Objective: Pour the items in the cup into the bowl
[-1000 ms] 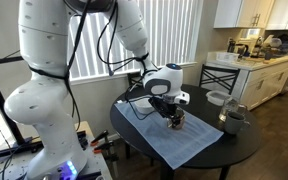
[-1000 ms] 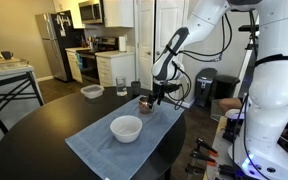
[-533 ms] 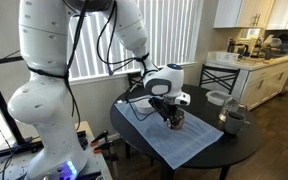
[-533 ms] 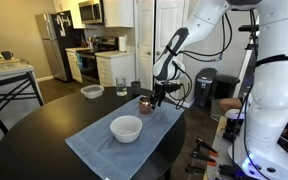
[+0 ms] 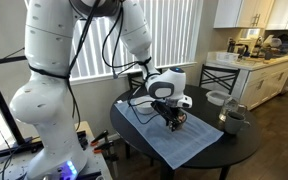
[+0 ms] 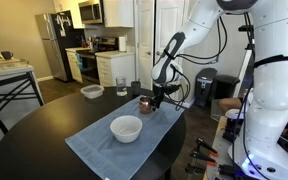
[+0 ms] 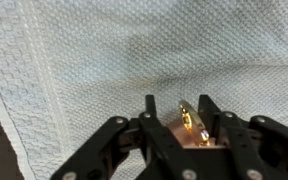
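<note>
My gripper grabs the copper cup by its shiny handle (image 7: 189,122) next, since the cup's opening stays free to pour into the bowl.
The small copper cup (image 6: 144,102) stands upright on the pale cloth, and its shiny handle (image 7: 189,122) shows in the wrist view. My gripper (image 7: 177,102) is down at the side of the cup (image 5: 176,118) with one finger on each side of its handle, jaws partly closed. I cannot see whether the pads press on it. The white bowl (image 6: 126,128) sits on the same cloth, a short way from the cup and apart from the gripper (image 6: 150,103). What is inside the cup is hidden.
A pale blue cloth (image 6: 99,148) covers part of the round dark table (image 6: 34,130). A dark grey mug (image 5: 234,117) and a pale dish (image 5: 217,98) stand near the table's edge. A glass (image 6: 121,88) stands beyond the cup. A chair (image 5: 219,75) is behind the table.
The jaws are opening at the cup. The arm, cup and bowl have hardly moved.
</note>
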Controlling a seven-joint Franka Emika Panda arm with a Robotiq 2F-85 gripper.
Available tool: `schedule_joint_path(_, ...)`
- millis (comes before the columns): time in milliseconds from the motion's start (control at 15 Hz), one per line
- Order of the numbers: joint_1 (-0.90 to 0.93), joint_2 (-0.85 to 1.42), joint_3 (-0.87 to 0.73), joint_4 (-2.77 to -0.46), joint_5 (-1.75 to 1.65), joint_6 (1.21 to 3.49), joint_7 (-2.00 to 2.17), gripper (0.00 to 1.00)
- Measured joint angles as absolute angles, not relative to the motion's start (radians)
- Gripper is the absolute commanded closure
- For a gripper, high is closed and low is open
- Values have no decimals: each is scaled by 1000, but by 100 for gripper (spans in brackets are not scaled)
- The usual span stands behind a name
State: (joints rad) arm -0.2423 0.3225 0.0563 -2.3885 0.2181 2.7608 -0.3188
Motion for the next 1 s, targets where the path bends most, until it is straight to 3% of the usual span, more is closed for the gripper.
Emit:
schedule_joint_path(67, -242, 332, 55, -2382, 214, 2761, -319, 62)
schedule_joint_path(200, -242, 347, 55, -2372, 203, 2761, -319, 62)
schedule_joint_path(533, -242, 365, 56, -2352, 174, 2761, -319, 95)
schedule_joint_path(600, -242, 365, 56, -2349, 168, 2763, -320, 98)
schedule_joint_path(1000, -243, 365, 60, -2343, 138, 2773, -387, 96)
